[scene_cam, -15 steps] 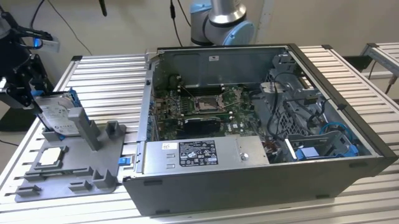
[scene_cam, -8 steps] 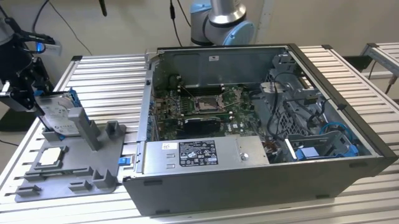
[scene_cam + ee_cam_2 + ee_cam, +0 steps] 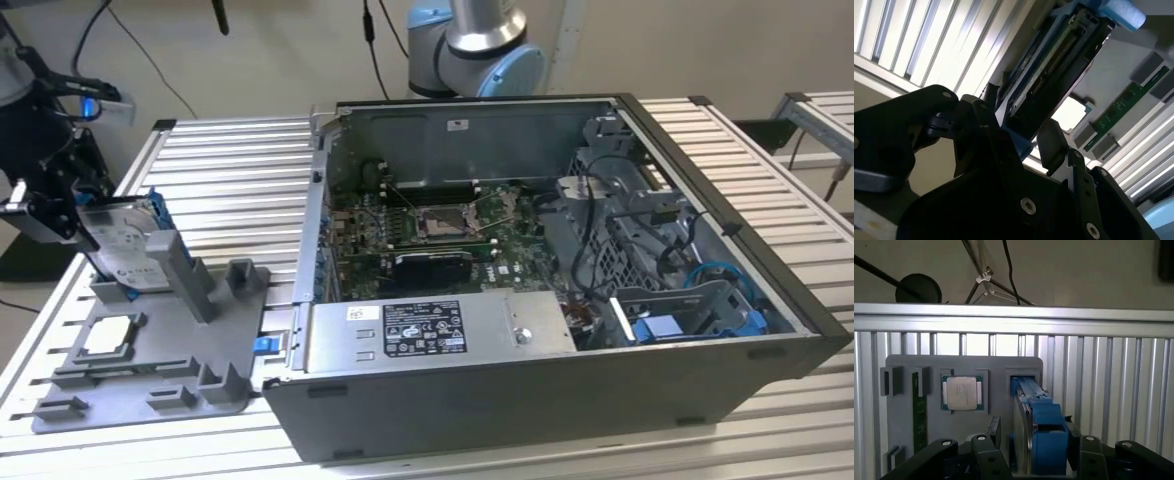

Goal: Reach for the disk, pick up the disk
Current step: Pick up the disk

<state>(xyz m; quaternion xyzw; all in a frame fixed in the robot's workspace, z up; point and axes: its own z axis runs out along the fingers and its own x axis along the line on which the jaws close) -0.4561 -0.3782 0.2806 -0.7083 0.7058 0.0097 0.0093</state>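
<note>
I should lift the disk out of the grey fixture plate's slot (image 3: 120, 290) next, so my gripper should grab it by its blue bracket's loose end (image 3: 158, 203).
The disk (image 3: 127, 245) stands on edge in a slot of the grey fixture plate (image 3: 160, 365) at the exterior view's left, its silver face and white label showing inside a blue bracket. My gripper (image 3: 64, 222) is at its upper end. In the first wrist view the disk (image 3: 1041, 425) is seen edge-on between my black fingers (image 3: 994, 432), my gripper (image 3: 1034, 440) straddling it with a narrow dark gap on one side. In the second wrist view the disk (image 3: 1054, 65) reaches away from my gripper (image 3: 1021, 122), which is open around it.
On the same plate lie a small square silver chip (image 3: 110, 337) and a green memory stick (image 3: 916, 415). An open computer case (image 3: 534, 250) takes up the middle of the slatted metal table (image 3: 240, 170). The arm's base (image 3: 474, 50) stands behind the case.
</note>
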